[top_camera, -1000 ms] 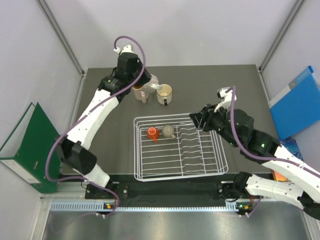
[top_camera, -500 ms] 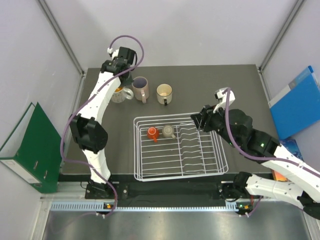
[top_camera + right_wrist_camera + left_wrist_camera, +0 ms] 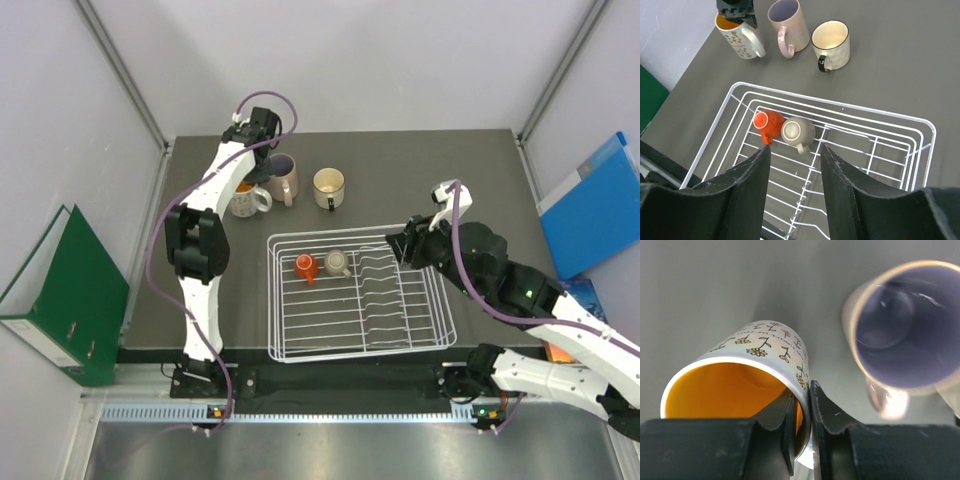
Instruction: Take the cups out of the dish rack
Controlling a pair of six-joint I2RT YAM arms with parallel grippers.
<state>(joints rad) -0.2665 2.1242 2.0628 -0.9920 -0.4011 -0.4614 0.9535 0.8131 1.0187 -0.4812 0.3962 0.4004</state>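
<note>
The speckled mug hangs above the table, apart from the pinkish-beige mug, and would drop short if the left gripper opened now, so the left gripper should keep holding it, move about 5 cm outward and about 4 cm down first, and only then let go.
My left gripper (image 3: 245, 176) is shut on the rim of the speckled mug with orange inside (image 3: 243, 199), at the table's far left; one finger is inside and one outside (image 3: 807, 412). The pinkish-beige mug with purple inside (image 3: 283, 178) and the cream mug (image 3: 329, 186) stand upright to its right. The white wire dish rack (image 3: 420, 345) holds the small red-orange cup (image 3: 304, 266) and the small tan cup (image 3: 337, 262), both upside down (image 3: 767, 123) (image 3: 797, 131). My right gripper (image 3: 793, 148) is open and empty above the rack's far right part.
A green binder (image 3: 60, 290) leans off the table's left edge. A blue folder (image 3: 590, 205) lies off the right edge. The rack's wavy plate slots (image 3: 385, 290) fill its right half. Grey walls and frame posts close in the back.
The left gripper carried the speckled mug leftward, past the pinkish-beige mug, and lowered it a long way and slightly nearer; its arm swung in. The right gripper barely shifted.
</note>
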